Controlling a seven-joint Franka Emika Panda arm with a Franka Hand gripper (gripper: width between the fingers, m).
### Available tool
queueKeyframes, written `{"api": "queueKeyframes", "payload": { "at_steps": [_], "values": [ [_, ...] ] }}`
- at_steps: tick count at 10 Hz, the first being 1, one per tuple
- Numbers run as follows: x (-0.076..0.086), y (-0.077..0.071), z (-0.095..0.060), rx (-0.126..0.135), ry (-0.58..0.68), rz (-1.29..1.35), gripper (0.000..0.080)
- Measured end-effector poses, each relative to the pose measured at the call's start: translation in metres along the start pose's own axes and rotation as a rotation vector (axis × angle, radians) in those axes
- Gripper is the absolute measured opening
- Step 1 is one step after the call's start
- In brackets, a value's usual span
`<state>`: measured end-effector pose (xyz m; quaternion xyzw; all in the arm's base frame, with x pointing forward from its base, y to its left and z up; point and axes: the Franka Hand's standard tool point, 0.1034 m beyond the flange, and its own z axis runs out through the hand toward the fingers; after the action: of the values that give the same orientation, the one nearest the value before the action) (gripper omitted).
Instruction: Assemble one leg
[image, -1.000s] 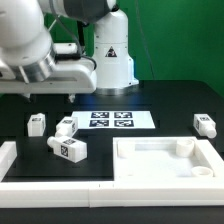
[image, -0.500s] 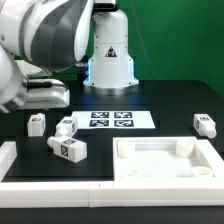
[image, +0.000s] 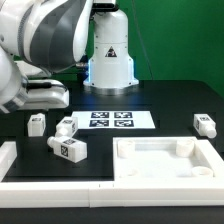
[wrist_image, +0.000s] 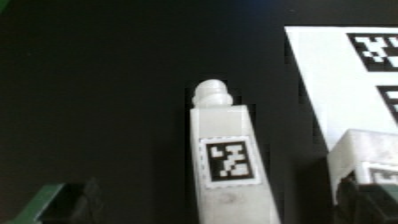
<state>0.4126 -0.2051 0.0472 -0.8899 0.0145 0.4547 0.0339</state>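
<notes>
My gripper's fingers are still above the tagged leg, with dark table beside it, so closing now would miss it. My gripper lowers first, then closes on it.
Several white legs with tags lie on the black table. One leg (image: 37, 124) lies at the exterior view's left, a second (image: 66, 127) beside it by the marker board (image: 112, 119), a third (image: 68, 150) nearer the front, and another (image: 204, 124) at the right. My hand (image: 40, 95) hangs above the left-most leg, and its fingers are hidden in the exterior view. In the wrist view that leg (wrist_image: 221, 150) lies lengthwise between my spread fingers, with my gripper (wrist_image: 214, 208) open around it and not touching it. A neighbouring leg (wrist_image: 365, 150) lies beside it.
A large white rimmed panel (image: 165, 158) lies at the front right. A white frame edge (image: 10, 160) runs along the front left. The robot base (image: 110, 50) stands at the back. The marker board also shows in the wrist view (wrist_image: 347, 60).
Since a second ago the arm has swung toward the exterior view's left and the wrist has turned, so the fingers no longer show. The arm has moved only a little in the last half second.
</notes>
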Motion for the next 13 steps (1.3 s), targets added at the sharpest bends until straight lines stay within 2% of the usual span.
{"api": "queueKeyframes", "payload": {
  "at_steps": [1, 2, 3, 4, 6, 7, 8, 9, 10, 11, 12, 13],
  "values": [
    [0.003, -0.001, 0.010, -0.006, 0.003, -0.002, 0.0649],
    [0.006, -0.004, 0.032, -0.018, 0.026, -0.007, 0.0649],
    [0.004, -0.007, 0.048, -0.018, 0.016, -0.010, 0.0649],
    [0.007, -0.008, 0.050, -0.024, 0.020, -0.011, 0.0649],
    [0.010, -0.011, 0.049, -0.032, 0.029, -0.016, 0.0649],
    [0.010, -0.010, 0.049, -0.031, 0.029, -0.016, 0.0519],
    [0.010, -0.010, 0.049, -0.031, 0.029, -0.016, 0.0519],
    [0.010, -0.010, 0.049, -0.031, 0.029, -0.016, 0.0380],
    [0.010, -0.010, 0.049, -0.031, 0.029, -0.016, 0.0281],
    [0.006, -0.012, 0.047, -0.025, 0.015, -0.017, 0.0281],
    [-0.005, -0.017, 0.034, -0.012, -0.003, -0.022, 0.0281],
    [-0.018, -0.026, 0.017, -0.012, -0.003, -0.035, 0.0281]
  ]
}}
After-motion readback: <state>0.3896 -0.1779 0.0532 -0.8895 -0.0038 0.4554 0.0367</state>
